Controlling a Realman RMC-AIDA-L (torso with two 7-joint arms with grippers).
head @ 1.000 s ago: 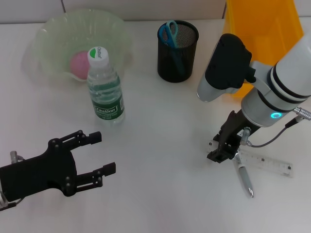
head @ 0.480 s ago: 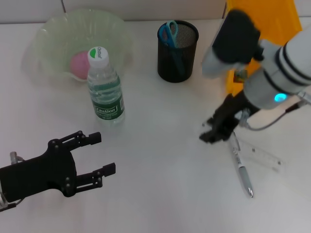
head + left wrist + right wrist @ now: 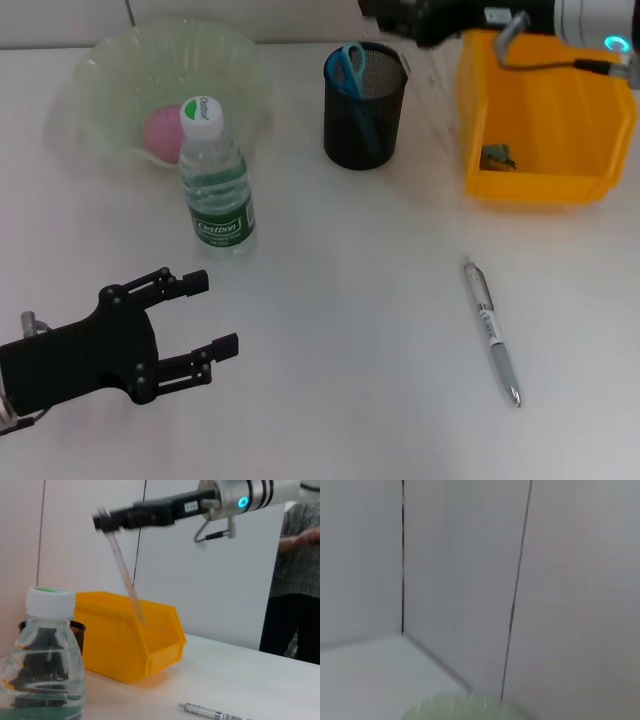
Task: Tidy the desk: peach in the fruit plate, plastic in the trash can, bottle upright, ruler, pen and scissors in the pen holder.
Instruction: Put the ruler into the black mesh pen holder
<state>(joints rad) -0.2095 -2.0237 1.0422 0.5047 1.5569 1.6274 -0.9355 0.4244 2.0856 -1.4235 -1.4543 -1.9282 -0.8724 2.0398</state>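
I should move the clear ruler about 5 cm across, toward the pen holder, and lower it about 4 cm before my right gripper opens. The ruler hangs outside the pen holder's rim [image 3: 365,60], so it would miss if I let go now.
My right gripper [image 3: 388,12] is at the far edge, high above the black mesh pen holder [image 3: 365,130]. In the left wrist view it [image 3: 103,521] is shut on the clear ruler [image 3: 126,577], which hangs down from it. Blue scissors [image 3: 349,68] stand in the holder. A silver pen [image 3: 491,332] lies on the table at the right and also shows in the left wrist view [image 3: 215,712]. The pink peach [image 3: 160,132] lies in the green fruit plate [image 3: 90,70]. The bottle [image 3: 215,185] stands upright. My left gripper [image 3: 220,313] is open and empty at the front left.
A yellow bin [image 3: 540,185] at the back right holds a scrap of plastic [image 3: 497,155]. A person stands beyond the table in the left wrist view [image 3: 300,580]. The right wrist view shows the wall and the plate's green rim [image 3: 465,707].
My right gripper has lifted the ruler off the table beside the pen and swung up and back to above the pen holder. The pen has not moved. The left arm has not moved.
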